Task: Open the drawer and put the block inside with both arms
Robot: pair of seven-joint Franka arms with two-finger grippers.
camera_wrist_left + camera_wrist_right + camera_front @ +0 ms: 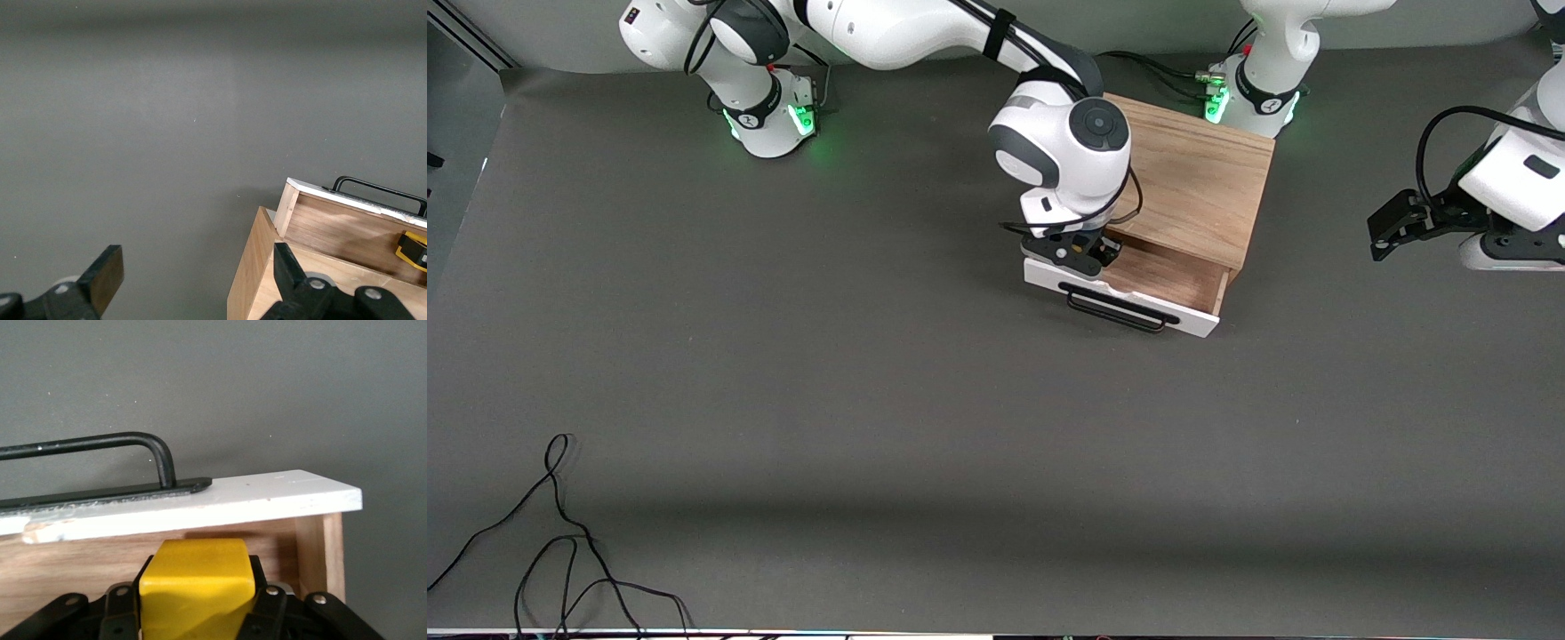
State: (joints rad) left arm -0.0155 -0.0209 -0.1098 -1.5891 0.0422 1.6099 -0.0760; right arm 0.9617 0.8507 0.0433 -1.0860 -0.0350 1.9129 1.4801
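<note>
The yellow block (197, 587) is inside the drawer (80, 563), behind the drawer's white front in the right wrist view, so I should open my right gripper.
The drawer (1129, 300) stands pulled open from the light oak box (1196, 173), its white front and black bar handle (1116, 311) facing the front camera. My right gripper (1083, 255) is down inside the open drawer at the right arm's end of it, shut on the yellow block (197, 587). The white front (267, 497) is just past the block in the right wrist view. The block also shows in the left wrist view (412, 248), low in the drawer (347, 230). My left gripper (1387, 229) is open and empty, and it waits above the table beside the box.
A loose black cable (560, 533) lies on the grey table near the front camera at the right arm's end. The arm bases (774, 111) with green lights stand along the table's edge by the robots.
</note>
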